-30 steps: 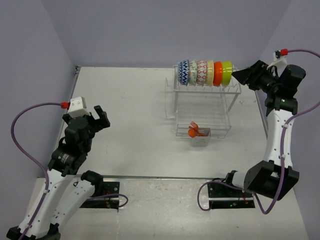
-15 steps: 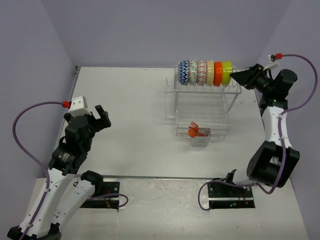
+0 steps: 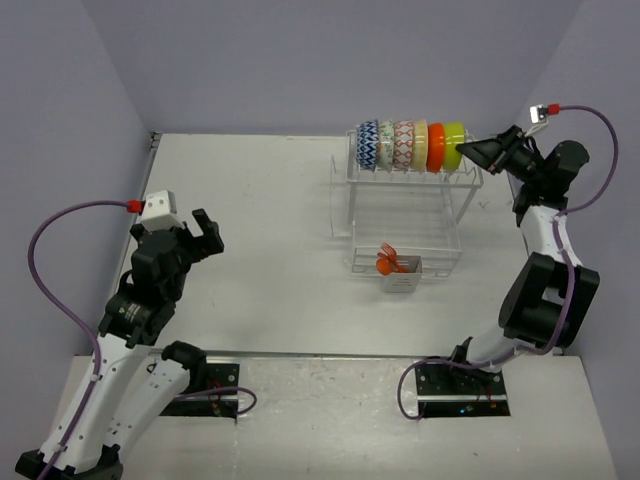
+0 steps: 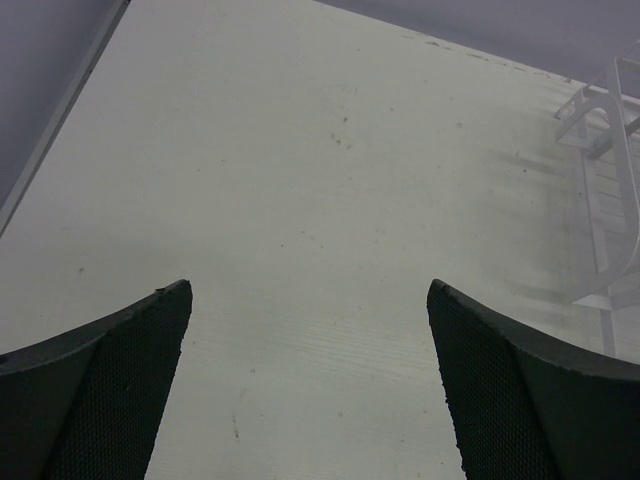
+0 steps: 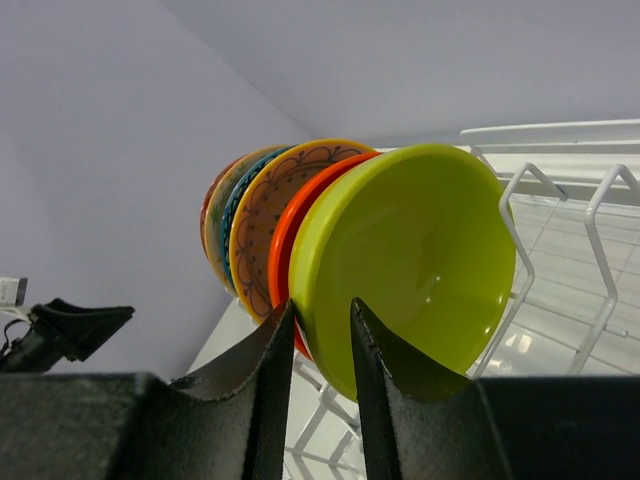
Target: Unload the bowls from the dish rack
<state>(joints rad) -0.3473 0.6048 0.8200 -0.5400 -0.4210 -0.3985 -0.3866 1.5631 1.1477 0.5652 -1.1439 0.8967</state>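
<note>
The lime-green bowl would stay in the rack (image 3: 350, 205) if I lifted my right gripper now, because my right gripper's fingers are open around the bowl's rim.
The white wire dish rack (image 3: 350, 205) stands at the back right. Its top row holds several bowls on edge: blue zigzag (image 3: 368, 145), green-white (image 3: 385, 145), red-pink (image 3: 403, 145), pale yellow (image 3: 421, 146), orange (image 3: 436, 147) and lime-green (image 3: 455, 145). My right gripper (image 3: 463, 148) is at the row's right end. In the right wrist view its fingers (image 5: 322, 305) straddle the lime-green bowl's (image 5: 420, 240) rim, one behind it by the orange bowl (image 5: 283, 255), one inside. My left gripper (image 3: 203, 235) is open and empty over bare table at the left (image 4: 310, 290).
A small white caddy (image 3: 400, 280) at the rack's front holds orange utensils (image 3: 388, 262). The rack's wire edge shows at the right of the left wrist view (image 4: 610, 200). Purple walls enclose the table on three sides.
My right gripper has moved left, from just beside the lime-green bowl onto its rim. The left arm has moved very slightly to the right.
</note>
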